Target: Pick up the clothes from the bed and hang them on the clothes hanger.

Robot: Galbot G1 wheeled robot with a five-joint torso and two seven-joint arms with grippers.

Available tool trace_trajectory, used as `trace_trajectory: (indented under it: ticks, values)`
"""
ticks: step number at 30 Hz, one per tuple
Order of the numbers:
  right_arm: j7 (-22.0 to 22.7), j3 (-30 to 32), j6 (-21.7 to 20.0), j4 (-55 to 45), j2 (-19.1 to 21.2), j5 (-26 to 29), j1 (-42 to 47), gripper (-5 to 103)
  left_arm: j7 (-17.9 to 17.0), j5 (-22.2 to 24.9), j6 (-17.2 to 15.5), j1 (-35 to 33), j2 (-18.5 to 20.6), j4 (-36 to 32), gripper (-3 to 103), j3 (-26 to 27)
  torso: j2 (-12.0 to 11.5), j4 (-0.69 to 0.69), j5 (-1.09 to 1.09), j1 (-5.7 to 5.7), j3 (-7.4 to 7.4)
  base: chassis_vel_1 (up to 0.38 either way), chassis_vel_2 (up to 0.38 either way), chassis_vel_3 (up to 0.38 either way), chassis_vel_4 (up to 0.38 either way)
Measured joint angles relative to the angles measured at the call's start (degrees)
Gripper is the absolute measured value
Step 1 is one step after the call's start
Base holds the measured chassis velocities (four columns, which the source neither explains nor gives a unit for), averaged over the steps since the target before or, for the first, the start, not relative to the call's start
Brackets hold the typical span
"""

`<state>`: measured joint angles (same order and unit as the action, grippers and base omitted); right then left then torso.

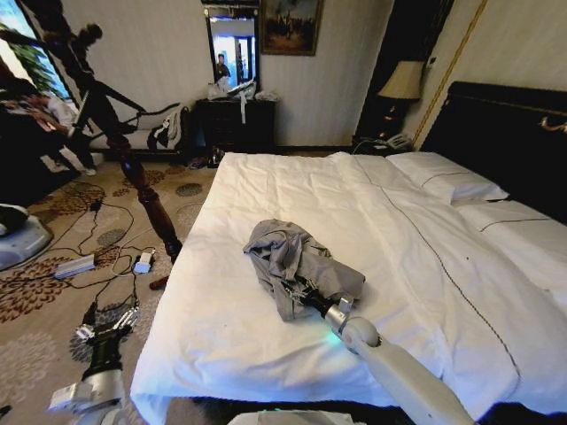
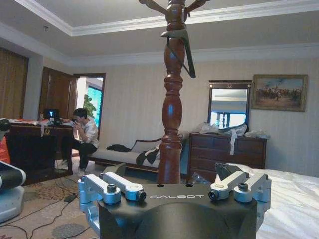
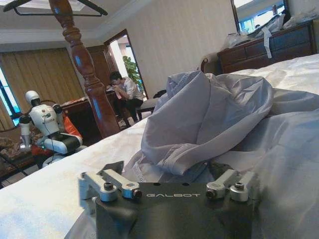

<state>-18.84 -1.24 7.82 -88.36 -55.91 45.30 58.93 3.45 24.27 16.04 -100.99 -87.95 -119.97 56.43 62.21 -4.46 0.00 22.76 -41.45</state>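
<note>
The right gripper pinches the near hem standing up between its fingers next, to pick up the shirt, since the shirt lies in a slack, crumpled heap.
The clothes, a pale blue-grey crumpled heap, lie in the middle of the bed on its white sheet. My right gripper is at the near side of the heap. Seen from the right wrist, the right gripper stands open with the clothes bunched just beyond its fingers, and the tips are in view in front of the fabric. My left gripper hangs open and empty over the carpet beside the bed's left edge. The clothes hanger hangs near the top of a wooden stand; from the right wrist the clothes hanger shows up high.
The turned wooden stand leans up from the carpet just left of the bed. Cables and small boxes lie on the carpet. A white robot stands further left. Pillows and a dark headboard are at the right.
</note>
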Motion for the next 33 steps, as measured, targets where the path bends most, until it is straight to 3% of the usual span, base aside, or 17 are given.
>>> trace_trajectory:
  ticks: [3,6,7,9,10,12,15,20,24,28,30,33]
  values:
    - [-0.02,-0.34,-0.20,0.46,-0.14,-0.62,-0.44,101,-0.08,0.04,0.04,0.10,0.04,0.14,100,0.06,0.00,0.00,0.00,0.00,0.00,0.000,0.000,0.000,0.000]
    - [-0.03,-0.59,-0.52,0.66,-0.17,-1.27,-0.75,101,-0.13,0.13,0.05,0.21,0.07,0.23,100,0.15,0.00,0.00,0.00,0.00,0.00,0.000,0.000,0.000,0.000]
    - [-0.06,-0.73,-0.69,0.68,-0.18,-1.67,-0.94,91,-0.16,0.19,0.05,0.30,0.09,0.31,100,0.21,0.00,0.00,0.00,0.00,0.00,0.000,0.000,0.000,0.000]
    - [-0.10,-0.83,-0.83,0.67,-0.20,-1.85,-1.08,91,-0.18,0.21,0.06,0.35,0.09,0.39,100,0.22,0.00,0.00,0.00,0.00,0.00,0.000,0.000,0.000,0.000]
    - [-0.10,-0.89,-0.91,0.65,-0.21,-1.88,-1.14,80,-0.19,0.22,0.09,0.38,0.09,0.46,100,0.23,0.00,0.00,0.00,0.00,0.00,0.000,0.000,0.000,0.000]
    - [-0.11,-1.11,-1.14,0.47,-0.33,-1.83,-1.31,70,-0.20,0.22,0.22,0.50,0.09,0.70,100,0.23,0.00,0.00,0.00,0.00,0.00,0.000,0.000,0.000,0.000]
    - [-0.11,-1.21,-1.17,0.35,-0.43,-1.70,-1.37,64,-0.21,0.23,0.27,0.56,0.08,0.88,100,0.23,0.00,0.00,0.00,0.00,0.00,0.000,0.000,0.000,0.000]
    - [-0.12,-1.30,-1.17,-0.08,-0.50,-1.38,-1.39,42,-0.23,0.33,0.30,0.75,0.17,1.08,100,0.28,0.00,0.00,0.00,0.00,0.00,0.000,0.000,0.000,0.000]
    - [-0.13,-1.31,-1.12,-0.09,-0.69,-1.24,-1.40,32,-0.24,0.35,0.31,0.88,0.20,1.25,100,0.28,0.00,0.00,0.00,0.00,0.00,0.000,0.000,0.000,0.000]
    - [-0.23,-1.01,-1.09,-0.52,-0.53,-1.50,-1.21,10,-0.29,0.48,0.31,1.05,0.31,1.40,100,0.29,0.00,0.00,0.01,0.00,0.00,0.000,0.000,0.000,0.000]
    - [-0.26,-0.67,-1.10,-0.94,-0.25,-2.02,-1.07,10,-0.33,0.59,0.31,1.09,0.36,1.42,100,0.35,0.00,0.00,0.00,0.00,0.00,0.000,0.000,0.000,0.000]
    - [-0.61,0.75,-1.17,-2.99,1.22,-2.43,-0.29,1,-0.41,0.76,0.34,1.13,0.50,1.60,100,0.47,0.00,0.00,0.00,0.00,0.00,0.000,0.000,0.000,0.000]
